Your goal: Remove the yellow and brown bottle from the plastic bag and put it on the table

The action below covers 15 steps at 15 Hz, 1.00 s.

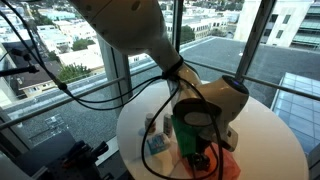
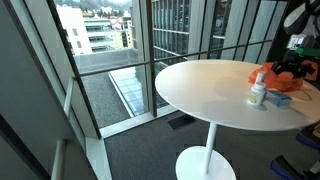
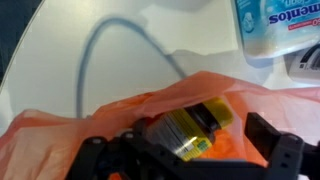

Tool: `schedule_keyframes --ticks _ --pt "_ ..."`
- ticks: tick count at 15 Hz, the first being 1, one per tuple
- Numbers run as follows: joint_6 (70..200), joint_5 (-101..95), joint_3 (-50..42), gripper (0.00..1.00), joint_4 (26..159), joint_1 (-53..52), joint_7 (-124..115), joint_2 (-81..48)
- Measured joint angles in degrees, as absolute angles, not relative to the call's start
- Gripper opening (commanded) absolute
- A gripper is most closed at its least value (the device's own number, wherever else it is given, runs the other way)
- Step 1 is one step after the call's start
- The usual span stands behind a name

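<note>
My gripper closes on the bottle now, since my fingers reach down into the orange bag in an exterior view, the bottle between them in the wrist view.
The yellow and brown bottle lies on its side inside the orange plastic bag, its yellow cap toward the right in the wrist view. My gripper is open, with one finger on each side of the bottle and a gap at the right finger. In both exterior views the gripper is low over the bag on the round white table. The bottle itself is hidden in those views.
A white packet with blue lettering and the grey shadow of a cable loop lie on the table beyond the bag. A small white bottle and a blue item stand near the bag. Glass walls surround the table.
</note>
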<state>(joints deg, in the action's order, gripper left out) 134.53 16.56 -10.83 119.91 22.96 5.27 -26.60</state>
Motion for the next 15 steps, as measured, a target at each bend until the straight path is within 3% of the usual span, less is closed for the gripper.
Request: schedule_keyframes --ticks 1,2,4,10,15 --pt "134.54 16.56 -10.94 1.00 119.91 22.96 4.26 -26.85" --pt "134.54 16.56 -11.06 0.75 119.91 22.96 3.42 -27.02" --pt "134.54 16.56 -11.30 0.66 119.89 22.96 2.00 -27.25" --pt "134.93 16.56 -11.64 0.19 119.63 22.91 0.33 -27.10" --pt "136.76 16.56 -11.77 0.19 119.61 21.77 0.33 -24.97"
